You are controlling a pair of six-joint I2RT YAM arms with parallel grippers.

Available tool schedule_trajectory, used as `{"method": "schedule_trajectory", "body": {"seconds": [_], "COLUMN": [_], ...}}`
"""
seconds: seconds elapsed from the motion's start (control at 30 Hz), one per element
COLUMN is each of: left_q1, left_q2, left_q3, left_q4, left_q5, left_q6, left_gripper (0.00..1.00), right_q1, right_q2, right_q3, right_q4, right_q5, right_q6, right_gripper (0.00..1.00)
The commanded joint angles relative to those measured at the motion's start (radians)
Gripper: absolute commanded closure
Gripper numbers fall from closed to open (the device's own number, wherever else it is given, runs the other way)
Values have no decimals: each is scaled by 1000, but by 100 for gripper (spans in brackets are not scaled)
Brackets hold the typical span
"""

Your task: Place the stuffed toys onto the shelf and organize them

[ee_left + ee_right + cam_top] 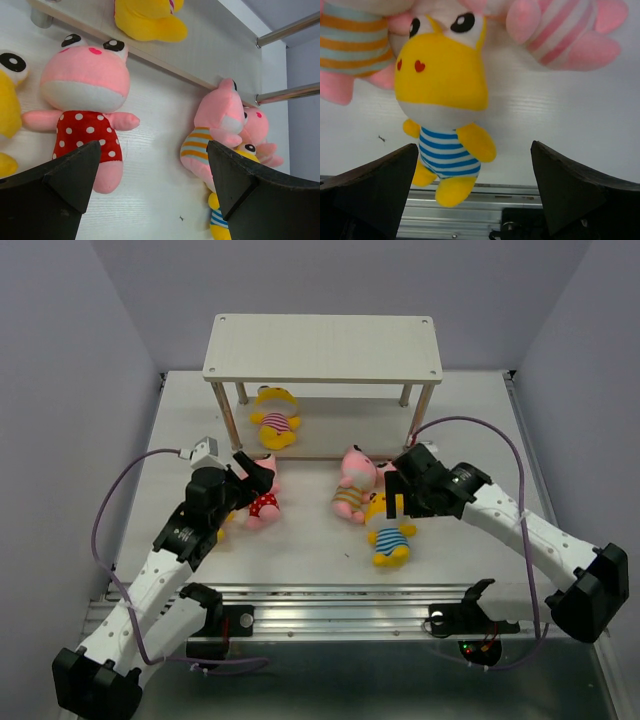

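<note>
I need to grab the blue-striped yellow toy by its bottom leg with my right gripper next. Its head and back then stay free to meet the shelf.
The shelf stands at the back; a yellow toy in pink stripes lies on its lower board. A pink toy in a red polka-dot outfit lies on the table under my left gripper, which is open and empty above it. A pink toy in orange stripes, a yellow toy in blue stripes and a pink-striped pink toy lie together at the centre. My right gripper is open and empty above the yellow one. Another yellow toy is partly hidden beside my left arm.
The shelf's thin metal legs stand just behind the centre toys. A metal rail runs along the table's near edge. Grey walls close in the left, right and back.
</note>
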Motion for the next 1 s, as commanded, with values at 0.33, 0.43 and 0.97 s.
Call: {"method": "schedule_trajectory", "body": {"seconds": [0.33,0.43,0.97], "left_q1": [-6,-5,-5], "left_q2": [-32,-50,-50], "left_q3": [-21,-23,-26], "left_q4": [-39,-42,-42], "left_q5": [-71,-80,-82], "left_q6": [10,7,5], "left_gripper": [1,1,1], "right_q1": [313,313,313], "right_q2": [133,127,135], "right_q3": [23,6,-71], "right_q4": [-223,-218,-126], "right_q5": [-38,-54,-97], "right_q6": [179,191,170], "right_gripper": [2,10,42]}}
